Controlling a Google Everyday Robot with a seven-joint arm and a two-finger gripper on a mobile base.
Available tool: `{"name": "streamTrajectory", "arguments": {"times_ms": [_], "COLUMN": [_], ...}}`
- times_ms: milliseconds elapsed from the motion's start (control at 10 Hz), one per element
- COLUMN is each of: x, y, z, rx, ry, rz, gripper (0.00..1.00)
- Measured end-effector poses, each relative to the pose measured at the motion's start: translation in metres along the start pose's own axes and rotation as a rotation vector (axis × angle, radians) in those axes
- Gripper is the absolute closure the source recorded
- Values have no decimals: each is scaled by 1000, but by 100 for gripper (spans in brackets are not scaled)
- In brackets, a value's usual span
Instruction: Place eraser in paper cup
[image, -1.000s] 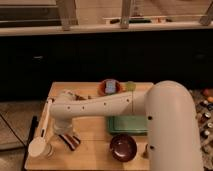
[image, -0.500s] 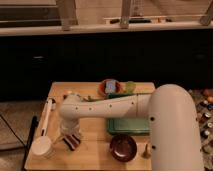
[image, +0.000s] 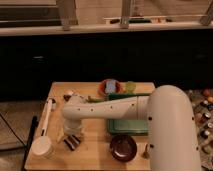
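Note:
The striped eraser's other end needs to stay free to go into the paper cup (image: 42, 147), so my gripper should next grab the eraser by one short end.
The eraser (image: 74, 143), a small striped dark, red-brown and white block, lies flat on the wooden table (image: 95, 155) near its front left. The white paper cup (image: 42, 147) stands upright just left of it, close to the table's front left corner. My white arm reaches in from the right, and its wrist bends down over the eraser. My gripper (image: 72, 132) hangs directly above the eraser's far end, open with nothing in it, and partly hides that end.
A long white marker pen (image: 46, 115) lies along the left edge. A dark maroon bowl (image: 123, 147) sits front right of the eraser. Under my arm lies a green tray (image: 127, 126). An orange bowl (image: 110, 87) and a small green cup (image: 130, 86) stand at the back.
My gripper has moved right from near the marker pen and come down over the eraser. The eraser has stayed in place, but the cup has shifted slightly right.

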Motion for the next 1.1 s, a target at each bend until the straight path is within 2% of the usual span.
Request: {"name": "streamTrajectory", "arguments": {"times_ms": [100, 300, 500, 900, 1000, 1100], "x": [3, 10, 13, 13, 12, 14], "y": [-1, -3, -4, -2, -3, -1], "z": [2, 3, 3, 0, 1, -4], "rx": [-4, -7, -8, -9, -10, 0], "ry": [3, 8, 8, 5, 4, 5], "rz": [11, 22, 25, 26, 24, 29], "gripper": [20, 34, 57, 94, 99, 100]}}
